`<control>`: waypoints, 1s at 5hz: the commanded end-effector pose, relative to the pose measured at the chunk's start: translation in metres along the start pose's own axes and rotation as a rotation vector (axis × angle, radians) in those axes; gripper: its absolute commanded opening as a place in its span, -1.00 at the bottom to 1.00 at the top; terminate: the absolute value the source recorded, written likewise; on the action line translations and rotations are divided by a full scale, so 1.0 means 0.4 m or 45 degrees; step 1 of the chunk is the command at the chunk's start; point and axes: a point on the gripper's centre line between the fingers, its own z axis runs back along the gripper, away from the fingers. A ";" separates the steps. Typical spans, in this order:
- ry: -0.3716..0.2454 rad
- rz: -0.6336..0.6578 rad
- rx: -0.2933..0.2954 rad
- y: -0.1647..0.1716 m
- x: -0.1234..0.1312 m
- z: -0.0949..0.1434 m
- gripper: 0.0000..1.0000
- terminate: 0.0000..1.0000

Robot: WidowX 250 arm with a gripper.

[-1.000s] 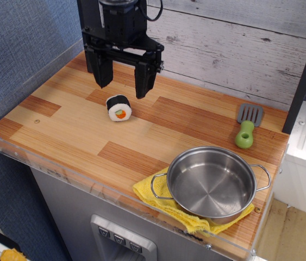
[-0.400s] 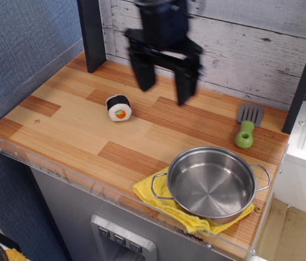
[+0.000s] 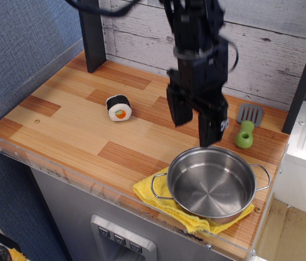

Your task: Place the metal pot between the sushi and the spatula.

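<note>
My gripper pinches the pot by its thin upright rim [image 3: 203,148] next, since the pot's round body spreads wider than my open fingers.
The metal pot [image 3: 211,182] stands at the front right of the wooden counter, resting on a yellow cloth [image 3: 158,197]. The sushi [image 3: 119,107] lies at the middle left. The spatula [image 3: 247,126] with its green handle lies at the back right. My black gripper [image 3: 195,126] hangs open and empty just above the pot's far rim, between the sushi and the spatula. Its two fingers point down.
A clear plastic lip [image 3: 87,182] runs along the counter's front edge. A dark post [image 3: 92,33] stands at the back left and a white plank wall [image 3: 272,49] is behind. Bare wood lies between the sushi and the spatula.
My gripper has swung from above the sushi at the back left, across to the right and down toward the pot. The pot, sushi and spatula have not moved.
</note>
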 end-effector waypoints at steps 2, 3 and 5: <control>0.041 -0.052 -0.016 0.029 -0.048 -0.055 1.00 -1.00; 0.044 -0.057 0.010 0.023 -0.052 -0.068 -1.00 -1.00; 0.029 -0.052 0.005 0.018 -0.051 -0.062 -1.00 -1.00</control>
